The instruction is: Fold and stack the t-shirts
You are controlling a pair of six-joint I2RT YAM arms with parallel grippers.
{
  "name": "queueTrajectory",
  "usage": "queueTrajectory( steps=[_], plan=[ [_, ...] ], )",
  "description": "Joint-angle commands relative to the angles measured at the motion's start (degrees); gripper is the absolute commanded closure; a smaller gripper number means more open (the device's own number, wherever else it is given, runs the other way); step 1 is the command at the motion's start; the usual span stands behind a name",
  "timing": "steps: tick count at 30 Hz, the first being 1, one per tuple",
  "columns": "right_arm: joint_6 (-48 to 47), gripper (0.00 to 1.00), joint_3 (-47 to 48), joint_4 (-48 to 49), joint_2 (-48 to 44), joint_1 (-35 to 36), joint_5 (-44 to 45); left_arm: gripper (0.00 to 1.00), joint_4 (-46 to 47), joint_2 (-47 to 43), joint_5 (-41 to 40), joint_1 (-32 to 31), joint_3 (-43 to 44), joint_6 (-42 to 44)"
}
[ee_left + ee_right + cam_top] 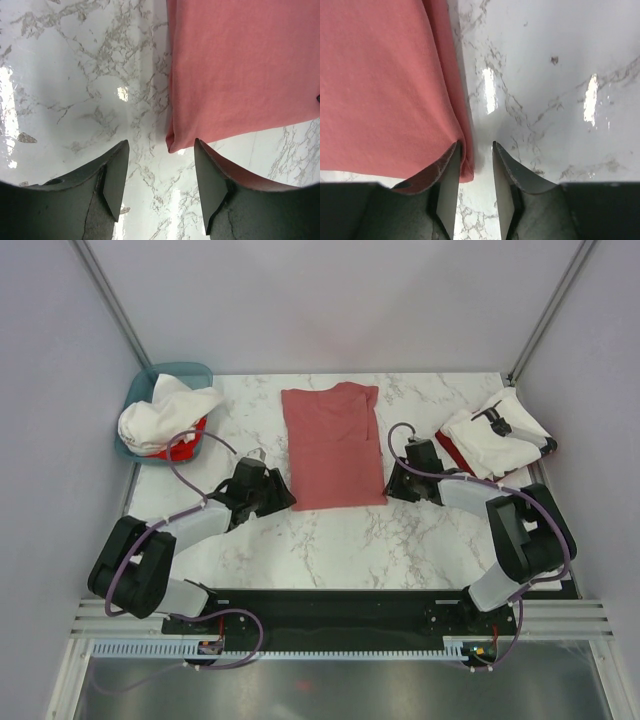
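Note:
I next need to grab the near corner of the salmon-red t-shirt with my right gripper, opposite my left gripper's corner, so the t-shirt's near end folds over evenly.
A dusty salmon-red t-shirt [332, 445] lies folded into a long rectangle at the middle of the table. My left gripper [283, 500] sits low at its near left corner. In the left wrist view that gripper [160, 167] is open, with the shirt's corner [240, 70] just ahead of the gap and touching neither finger. My right gripper [393, 487] is at the near right corner. There the jaws [475, 160] stand narrowly open, with the shirt's edge [380, 85] lying against the left finger [449, 172] and the shirt's corner between the pads.
A teal basket [138, 390] at the back left holds white [165, 410] and bright red [185, 445] shirts. A stack of folded white shirts [495, 430] over a red one lies at the back right. Grey walls close in on both sides.

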Motion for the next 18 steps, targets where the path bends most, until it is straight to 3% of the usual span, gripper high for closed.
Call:
queueTrajectory(
  steps=[1, 4, 8, 18],
  plan=[
    [0.0, 0.61, -2.3, 0.0, -3.1, 0.0, -0.2, 0.39, 2.1, -0.8, 1.6, -0.2, -0.6, -2.7],
    [-0.1, 0.65, -3.4, 1.0, -2.9, 0.1, -2.2, 0.4, 2.1, -0.2, 2.1, -0.2, -0.7, -3.0],
    [0.6, 0.54, -4.7, 2.6, -4.0, 0.1, -2.0, 0.39, 2.4, 0.1, 2.2, -0.2, -1.2, -3.6],
    [1.6, 0.46, -8.2, 6.5, -9.7, 0.2, -4.2, 0.32, 6.0, -0.7, 4.1, -0.3, -3.4, -4.8]
  ],
)
